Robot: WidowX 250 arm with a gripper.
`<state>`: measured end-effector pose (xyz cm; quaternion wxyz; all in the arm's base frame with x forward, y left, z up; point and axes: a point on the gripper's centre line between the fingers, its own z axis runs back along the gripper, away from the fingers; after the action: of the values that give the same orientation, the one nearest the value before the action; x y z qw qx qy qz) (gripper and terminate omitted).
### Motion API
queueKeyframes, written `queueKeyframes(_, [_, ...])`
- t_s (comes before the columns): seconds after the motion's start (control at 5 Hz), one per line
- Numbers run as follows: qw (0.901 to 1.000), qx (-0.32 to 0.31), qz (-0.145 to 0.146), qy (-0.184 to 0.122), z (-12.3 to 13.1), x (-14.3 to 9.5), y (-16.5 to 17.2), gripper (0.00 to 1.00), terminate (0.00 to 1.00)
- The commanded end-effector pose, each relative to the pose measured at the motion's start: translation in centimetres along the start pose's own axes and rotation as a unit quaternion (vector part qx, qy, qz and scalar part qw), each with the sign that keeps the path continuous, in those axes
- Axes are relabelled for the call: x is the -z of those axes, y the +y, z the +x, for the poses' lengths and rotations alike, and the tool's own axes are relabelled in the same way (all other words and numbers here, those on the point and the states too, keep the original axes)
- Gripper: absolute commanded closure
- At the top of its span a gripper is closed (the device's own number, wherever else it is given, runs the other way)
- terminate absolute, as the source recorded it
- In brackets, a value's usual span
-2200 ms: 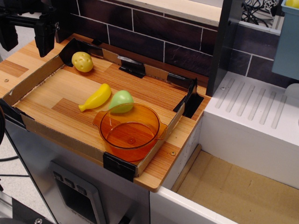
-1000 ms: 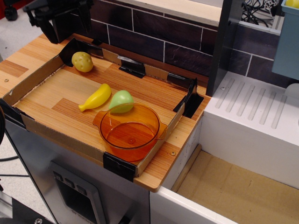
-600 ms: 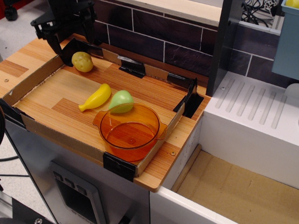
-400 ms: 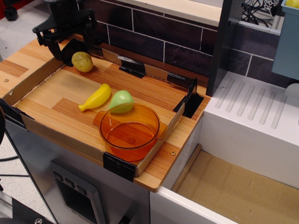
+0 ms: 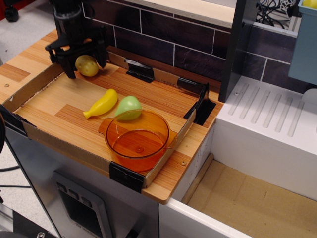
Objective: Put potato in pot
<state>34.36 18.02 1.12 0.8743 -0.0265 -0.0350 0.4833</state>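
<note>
The speckled potato needs to go in the transparent orange pot [image 5: 137, 141]. My gripper should next grab the potato by its rounded middle [image 5: 87, 65].
The potato [image 5: 87, 65], small, dull yellow and speckled, lies in the far left corner of the wooden tray [image 5: 74, 99]. My black gripper [image 5: 85, 63] is open and stands straight over it, one finger [image 5: 69, 66] to its left and one to its right, both low beside it and not closed on it. The transparent orange pot [image 5: 137, 141] stands at the tray's near right corner, upright and empty.
A long curved yellow banana-shaped toy [image 5: 102, 103] and a light green rounded toy [image 5: 129, 107] lie mid-tray, the green one touching the pot's far rim. Cardboard walls with black corner brackets ring the tray. A dark brick wall stands behind. A white sink unit [image 5: 267, 129] is at the right.
The gripper has come in from the upper left and dropped down over the potato, so that its open fingers now straddle it. The potato, pot and other toys have not moved.
</note>
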Motion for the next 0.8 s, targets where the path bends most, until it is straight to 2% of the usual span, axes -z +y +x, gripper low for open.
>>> queueKeyframes(0.0, [0.9990,-0.007,-0.024,-0.038,2.0,-1.7,-0.9,1.00,0.00])
queueKeyframes(0.4, [0.9987,0.009,-0.030,-0.040,0.8,-4.6,-0.8,1.00,0.00])
queueKeyframes(0.6, [0.9995,0.012,-0.028,0.004,-1.4,-8.3,-1.4,1.00,0.00])
